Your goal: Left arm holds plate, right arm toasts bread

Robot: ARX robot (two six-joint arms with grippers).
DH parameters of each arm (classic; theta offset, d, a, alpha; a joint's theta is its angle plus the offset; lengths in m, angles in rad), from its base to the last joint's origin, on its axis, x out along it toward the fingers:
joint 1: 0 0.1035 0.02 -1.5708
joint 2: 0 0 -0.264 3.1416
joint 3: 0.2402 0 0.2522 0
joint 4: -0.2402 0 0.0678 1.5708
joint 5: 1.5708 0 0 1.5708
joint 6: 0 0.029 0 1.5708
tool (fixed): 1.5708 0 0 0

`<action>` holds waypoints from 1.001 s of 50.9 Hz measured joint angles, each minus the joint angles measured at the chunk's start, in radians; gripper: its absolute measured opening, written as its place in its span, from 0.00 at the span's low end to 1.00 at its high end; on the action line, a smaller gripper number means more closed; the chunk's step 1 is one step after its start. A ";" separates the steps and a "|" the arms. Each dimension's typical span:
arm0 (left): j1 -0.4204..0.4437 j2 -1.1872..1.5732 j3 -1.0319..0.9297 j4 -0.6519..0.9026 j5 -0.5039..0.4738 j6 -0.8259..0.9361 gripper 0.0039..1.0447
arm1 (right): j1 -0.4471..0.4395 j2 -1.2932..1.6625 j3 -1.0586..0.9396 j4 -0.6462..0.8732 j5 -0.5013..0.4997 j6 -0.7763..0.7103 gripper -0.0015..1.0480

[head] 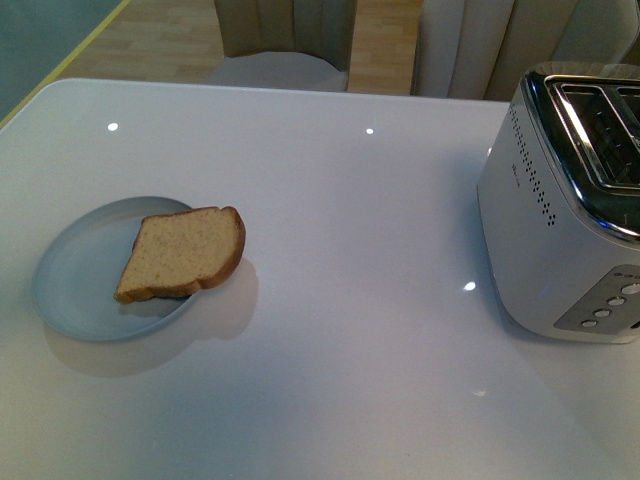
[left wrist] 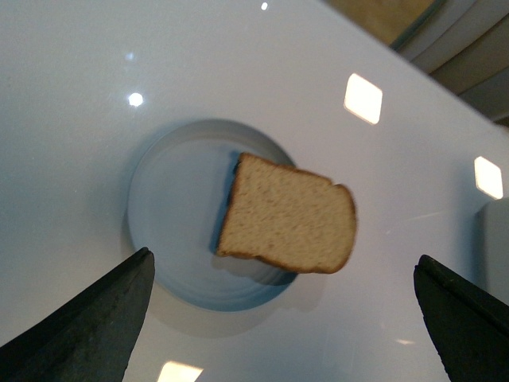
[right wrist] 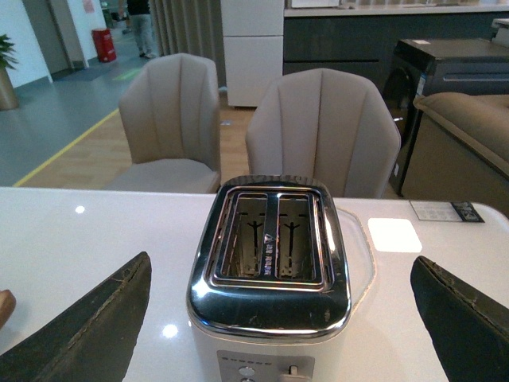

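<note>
The bread gets toasted while my left gripper holds the plate. My left gripper next needs to grab the plate by its bare rim.
The pale blue-grey plate lies on the white table at the left, and the bread rests on its right side, rounded end overhanging the rim. Neither arm shows in the front view. In the left wrist view my left gripper hangs open above the plate and bread, with nothing between its black fingertips. My right gripper is open too, looking down on the toaster, whose two slots are empty.
The white and chrome toaster stands at the front picture's right edge, its buttons facing the near side. Two beige chairs stand beyond the table's far edge. Bright ceiling-light reflections dot the glossy tabletop.
</note>
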State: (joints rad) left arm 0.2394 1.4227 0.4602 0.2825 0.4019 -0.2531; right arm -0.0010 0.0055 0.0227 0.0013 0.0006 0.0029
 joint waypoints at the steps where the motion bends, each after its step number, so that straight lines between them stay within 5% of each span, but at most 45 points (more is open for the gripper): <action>1: 0.001 0.064 0.027 0.002 -0.009 0.021 0.93 | 0.000 0.000 0.000 0.000 0.000 0.000 0.92; 19: 0.006 0.603 0.312 0.064 -0.071 0.134 0.93 | 0.000 0.000 0.000 0.000 0.000 0.000 0.92; 49: -0.034 0.954 0.523 0.098 -0.124 0.198 0.93 | 0.000 0.000 0.000 0.000 0.000 0.000 0.92; 51: -0.037 0.956 0.526 0.097 -0.129 0.204 0.87 | 0.000 0.000 0.000 0.000 0.000 0.000 0.92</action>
State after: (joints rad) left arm 0.2024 2.3791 0.9859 0.3790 0.2726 -0.0494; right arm -0.0010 0.0055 0.0227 0.0013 0.0006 0.0029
